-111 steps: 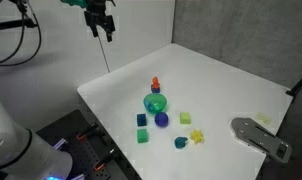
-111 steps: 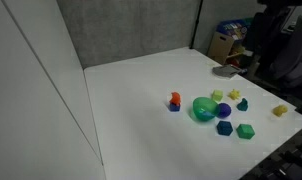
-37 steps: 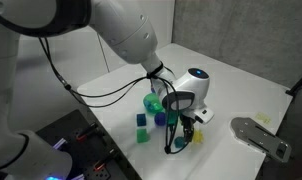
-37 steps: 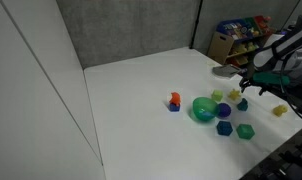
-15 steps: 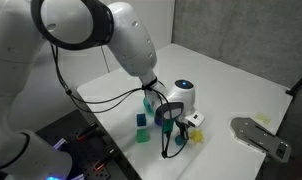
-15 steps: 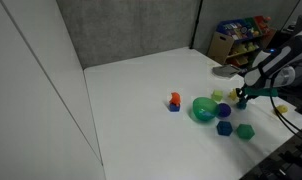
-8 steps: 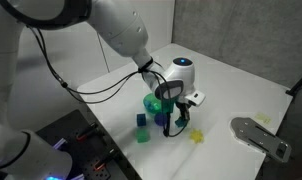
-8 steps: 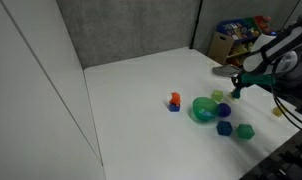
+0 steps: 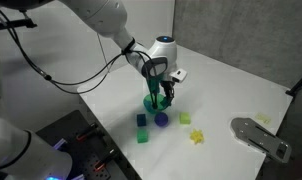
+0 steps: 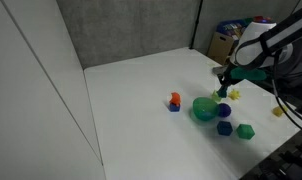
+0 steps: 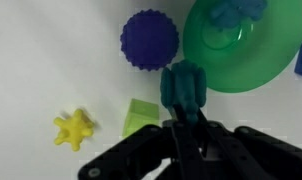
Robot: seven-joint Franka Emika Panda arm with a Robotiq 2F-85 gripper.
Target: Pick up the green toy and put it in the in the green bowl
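Note:
My gripper moves the toy into the green bowl next, since it hangs at the bowl's far rim and would miss the bowl's inside if released now.
In the wrist view the dark teal green toy sticks out from between the jaws of my gripper, which is shut on it. The toy hangs in the air at the far rim of the round green bowl. In both exterior views the gripper is raised just above and beside the green bowl. The toy itself can be made out there.
A purple ball, a lime block and a yellow star toy lie close to the bowl. A blue cube and a green cube sit nearer the edge. An orange-and-blue toy stands beside the bowl.
The jaws closed on the green toy down among the blocks. The arm then lifted it and carried it up and over to the green bowl's rim.

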